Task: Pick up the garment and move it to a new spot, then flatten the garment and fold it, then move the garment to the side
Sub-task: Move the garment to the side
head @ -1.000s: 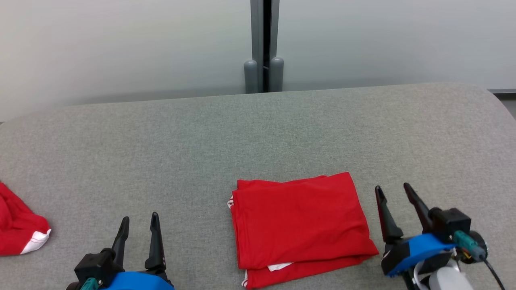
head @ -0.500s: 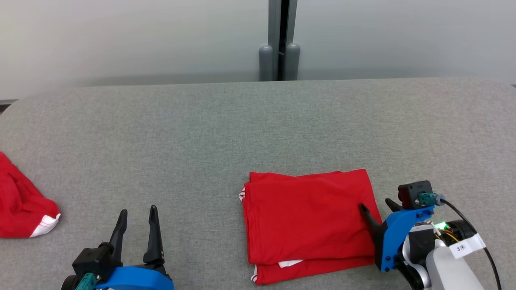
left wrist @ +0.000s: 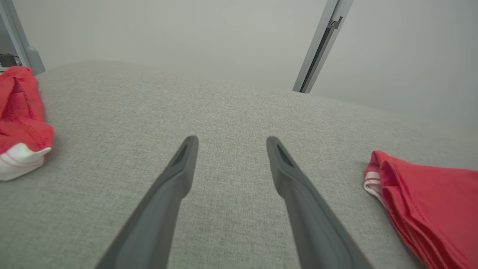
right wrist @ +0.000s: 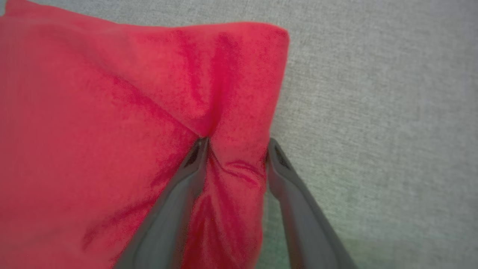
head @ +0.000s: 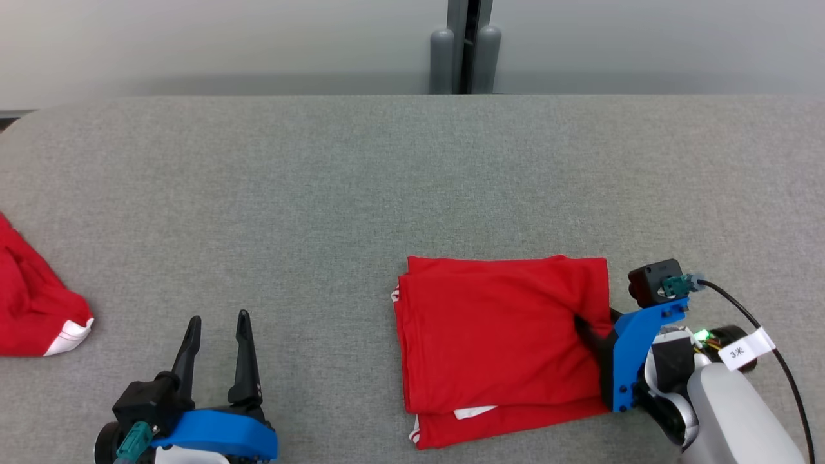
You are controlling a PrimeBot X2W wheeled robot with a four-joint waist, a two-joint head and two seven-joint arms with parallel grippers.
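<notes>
I need to move the red garment point(head: 495, 332) to the side, so next I need to grab it with my right gripper by its folded edge point(head: 597, 300) beside the garment's corner.
The folded red garment point(head: 496, 335) lies on the grey cloth surface at front centre-right, white trim peeking from its lower layers. My right gripper point(head: 598, 320) points down at its right edge, closing, one finger pressed into the top of the cloth and the other just outside the edge. In the right wrist view the garment point(right wrist: 93, 130) bunches between the two fingers of this gripper point(right wrist: 237, 144). My left gripper point(head: 218, 319) stands open over bare surface at the lower left, nothing between its fingers point(left wrist: 230, 140); the garment's point(left wrist: 429, 201) left edge lies well to its right.
A second, crumpled red garment with white trim point(head: 32, 309) lies at the far left edge, also seen in the left wrist view point(left wrist: 18, 112). The grey padded surface point(head: 322, 193) stretches wide behind. A grey post point(head: 465, 45) stands against the wall beyond the far edge.
The head camera has shifted. My right gripper swung from beside the garment onto its right edge, tipping down until its fingers straddle the cloth. The left gripper has stayed put.
</notes>
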